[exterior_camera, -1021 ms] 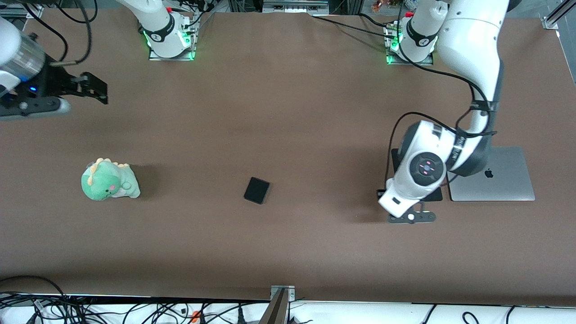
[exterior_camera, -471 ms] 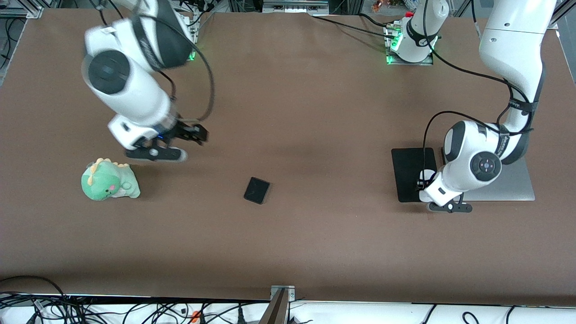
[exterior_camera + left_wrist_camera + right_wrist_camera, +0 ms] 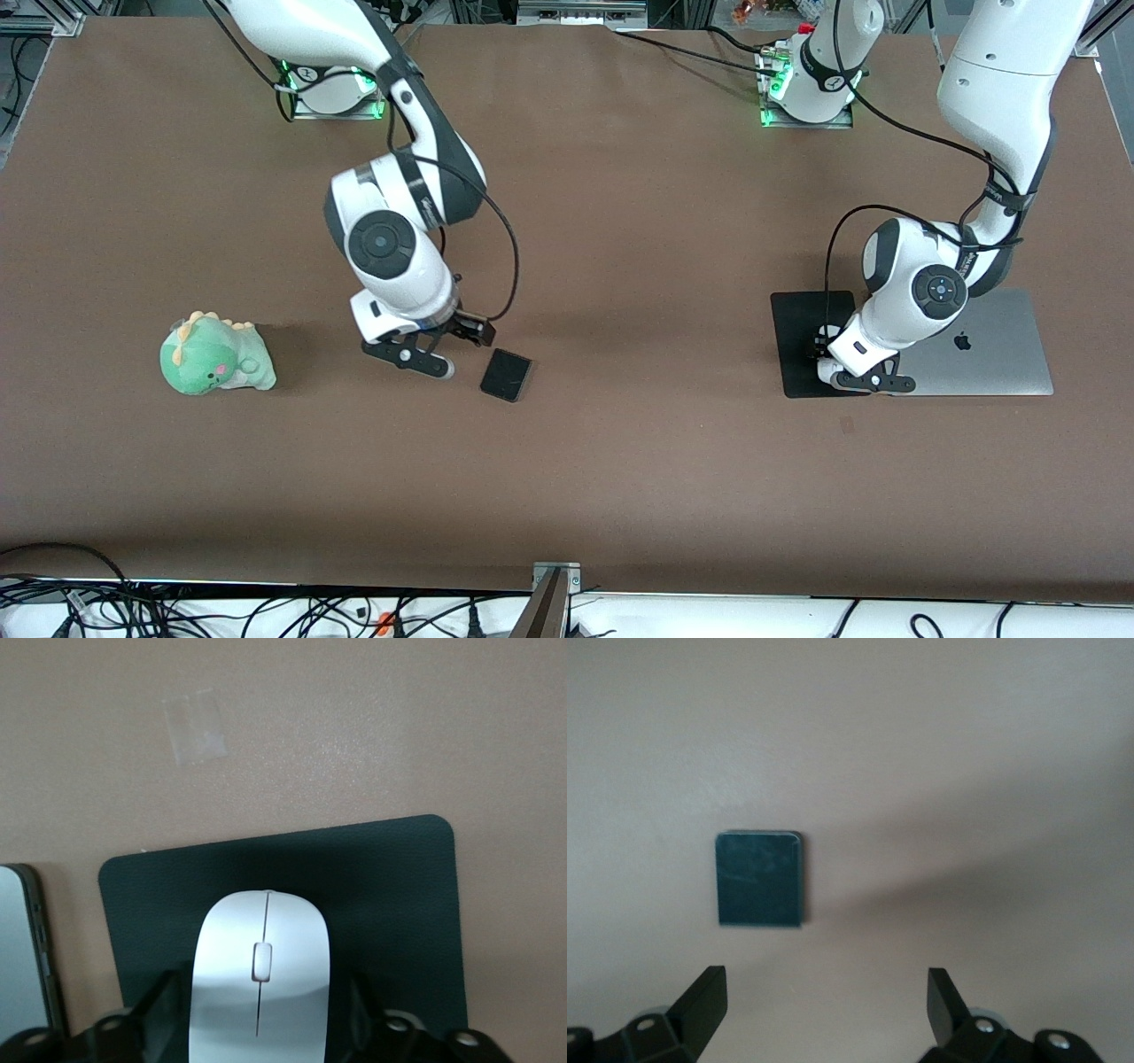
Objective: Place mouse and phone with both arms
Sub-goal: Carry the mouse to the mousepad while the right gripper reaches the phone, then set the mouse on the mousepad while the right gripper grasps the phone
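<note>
I need to grab the phone (image 3: 507,374) by its long edges with my right gripper next, since the flat phone is narrower from side to side than between its short ends.
The white mouse (image 3: 261,979) sits between the fingers (image 3: 166,1003) of my left gripper (image 3: 261,1010), which is shut on its sides, low over the black mouse pad (image 3: 390,895). In the front view the left gripper (image 3: 831,353) is over the pad (image 3: 797,332) and the arm's hand hides the mouse. The black phone (image 3: 507,374) lies flat mid-table. My right gripper (image 3: 471,335) hangs open and empty just beside it, toward the right arm's end. In the right wrist view the phone (image 3: 759,879) lies ahead of the open gripper (image 3: 824,994), off to one side.
A silver laptop (image 3: 992,359) lies closed beside the mouse pad, toward the left arm's end; its edge shows in the left wrist view (image 3: 19,948). A green dinosaur plush (image 3: 215,354) stands toward the right arm's end. Clear tape (image 3: 195,722) is stuck to the table.
The right arm has swung in from the table's end and come down beside the phone. The left arm has carried the mouse from the pad's near edge to over the pad.
</note>
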`<state>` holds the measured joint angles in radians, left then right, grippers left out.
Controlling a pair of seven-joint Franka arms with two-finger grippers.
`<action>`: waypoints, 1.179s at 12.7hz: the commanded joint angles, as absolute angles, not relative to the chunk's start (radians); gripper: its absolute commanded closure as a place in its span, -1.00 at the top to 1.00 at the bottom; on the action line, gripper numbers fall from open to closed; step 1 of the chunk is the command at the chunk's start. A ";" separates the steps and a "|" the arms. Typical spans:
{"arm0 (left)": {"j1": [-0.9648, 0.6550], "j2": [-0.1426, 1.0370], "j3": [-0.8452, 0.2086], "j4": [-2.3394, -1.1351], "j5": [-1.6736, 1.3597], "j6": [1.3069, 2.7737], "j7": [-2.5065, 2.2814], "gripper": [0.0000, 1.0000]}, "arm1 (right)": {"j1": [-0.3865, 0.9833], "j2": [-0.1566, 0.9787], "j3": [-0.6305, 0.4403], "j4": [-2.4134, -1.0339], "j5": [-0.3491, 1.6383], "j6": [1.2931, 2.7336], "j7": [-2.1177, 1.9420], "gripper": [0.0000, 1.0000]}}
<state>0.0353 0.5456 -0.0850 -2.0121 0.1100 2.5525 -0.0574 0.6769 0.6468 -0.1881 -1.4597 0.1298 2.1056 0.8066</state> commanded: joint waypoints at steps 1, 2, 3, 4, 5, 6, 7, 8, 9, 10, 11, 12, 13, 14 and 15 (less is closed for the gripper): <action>0.049 0.506 -0.103 -2.013 0.091 2.548 -0.037 1.00 | 0.686 0.771 -0.164 -1.396 0.146 2.241 0.897 1.00; 0.046 0.493 -0.107 -1.984 0.091 2.521 -0.038 1.00 | 0.690 0.794 -0.164 -1.394 0.146 2.275 0.919 1.00; 0.041 0.473 -0.109 -1.945 0.091 2.449 -0.038 1.00 | 0.695 0.819 -0.163 -1.379 0.146 2.301 0.926 1.00; 0.032 0.451 -0.110 -1.887 0.091 2.340 -0.040 1.00 | 0.699 0.853 -0.158 -1.350 0.146 2.306 0.942 1.00; 0.028 0.442 -0.123 -1.805 0.089 2.189 -0.041 1.00 | 0.707 0.880 -0.152 -1.327 0.144 2.306 0.962 1.00; 0.028 0.442 -0.135 -1.708 0.090 2.040 -0.041 1.00 | 0.709 0.891 -0.150 -1.324 0.144 2.307 0.963 1.00; 0.026 0.442 -0.140 -1.618 0.091 1.907 -0.041 1.00 | 0.709 0.899 -0.152 -1.325 0.143 2.306 0.965 1.00; 0.025 0.440 -0.146 -1.533 0.091 1.773 -0.041 1.00 | 0.709 0.903 -0.150 -1.327 0.137 2.306 0.965 1.00; 0.025 0.437 -0.152 -1.457 0.091 1.658 -0.041 1.00 | 0.709 0.911 -0.152 -1.328 0.133 2.307 0.962 1.00; 0.023 0.428 -0.156 -1.392 0.095 1.563 -0.043 1.00 | 0.709 0.919 -0.152 -1.327 0.130 2.307 0.956 1.00; 0.023 0.411 -0.158 -1.355 0.095 1.492 -0.041 1.00 | 0.709 0.925 -0.152 -1.327 0.127 2.322 0.954 1.00; 0.023 0.373 -0.158 -1.342 0.092 1.456 -0.034 1.00 | 0.709 0.928 -0.152 -1.328 0.121 2.338 0.948 1.00; 0.023 0.335 -0.158 -1.341 0.091 1.445 -0.029 1.00 | 0.707 0.934 -0.152 -1.327 0.117 2.341 0.943 1.00; 0.029 0.301 -0.155 -1.345 0.087 1.443 -0.026 1.00 | 0.706 0.937 -0.152 -1.324 0.117 2.342 0.937 1.00; 0.031 0.257 -0.153 -1.370 0.089 1.445 -0.017 1.00 | 0.703 0.937 -0.153 -1.324 0.117 2.355 0.931 1.00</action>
<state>0.0247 0.3308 -0.1585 -1.3428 0.1083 1.4630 -0.0506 0.7084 0.9165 -0.1520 -1.3576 0.1269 2.3418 0.9432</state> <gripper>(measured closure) 0.000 0.000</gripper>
